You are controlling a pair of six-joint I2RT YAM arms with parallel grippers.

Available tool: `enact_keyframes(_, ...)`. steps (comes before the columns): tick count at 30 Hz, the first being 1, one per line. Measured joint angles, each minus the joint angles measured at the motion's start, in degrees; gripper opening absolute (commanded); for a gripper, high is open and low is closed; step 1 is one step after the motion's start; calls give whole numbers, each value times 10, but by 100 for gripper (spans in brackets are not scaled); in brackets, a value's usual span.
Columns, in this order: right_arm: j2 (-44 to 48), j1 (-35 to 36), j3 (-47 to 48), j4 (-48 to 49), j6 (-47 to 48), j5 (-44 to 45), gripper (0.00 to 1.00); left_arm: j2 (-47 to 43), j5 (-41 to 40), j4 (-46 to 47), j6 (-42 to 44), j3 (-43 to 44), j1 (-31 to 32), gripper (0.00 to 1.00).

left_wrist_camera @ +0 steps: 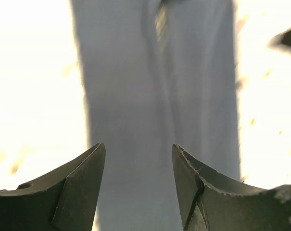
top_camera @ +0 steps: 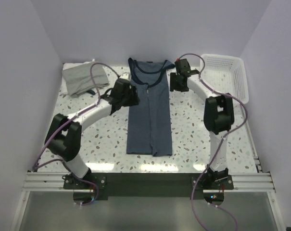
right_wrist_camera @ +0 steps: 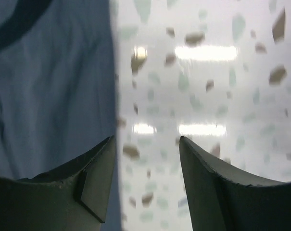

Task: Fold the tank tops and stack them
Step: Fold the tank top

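My left gripper will fold the navy tank top toward the neckline, so next it will grab the navy tank top's near hem corner [top_camera: 129,152] on the left gripper's side.
The navy tank top [top_camera: 149,113] lies flat in the middle of the table, both sides folded inward into a long strip, neckline at the far end. It fills the middle of the left wrist view [left_wrist_camera: 159,96] and the left of the right wrist view [right_wrist_camera: 49,91]. The grey tank top [top_camera: 84,78] lies folded at the far left corner. My left gripper [top_camera: 131,94] is open and empty, over the strip's upper left edge [left_wrist_camera: 139,163]. My right gripper [top_camera: 177,83] is open and empty, just off the strip's upper right edge, above bare table [right_wrist_camera: 146,154].
A white mesh basket [top_camera: 229,73] stands at the far right corner. The speckled table [top_camera: 193,130] has walls on the left, back and right. A metal rail [top_camera: 150,180] runs along the near edge by the arm bases.
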State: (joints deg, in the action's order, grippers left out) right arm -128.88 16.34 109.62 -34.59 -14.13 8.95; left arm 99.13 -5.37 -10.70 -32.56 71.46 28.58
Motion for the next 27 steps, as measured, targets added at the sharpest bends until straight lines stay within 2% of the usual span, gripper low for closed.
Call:
enact_keyframes(4, 212, 14, -229, 31, -43, -26, 59, -116, 3, -12, -26, -175, 0, 63)
enact_keyframes(7, 356, 50, -382, 58, -78, -37, 59, -195, 16, -27, -47, -282, 6, 66)
enact_keyframes(13, 506, 166, -594, 88, -153, -50, 59, -310, 45, -38, -91, -409, 59, 70)
enact_keyframes(18, 604, 175, -706, 70, -205, -55, 59, -338, 61, -37, -132, -453, 118, 70)
enact_keyframes(22, 649, 190, -737, 67, -231, -59, 59, -362, 63, -31, -150, -470, 128, 71)
enact_keyframes(27, 663, 216, -774, 77, -262, -75, 59, -367, 72, -13, -155, -479, 128, 72)
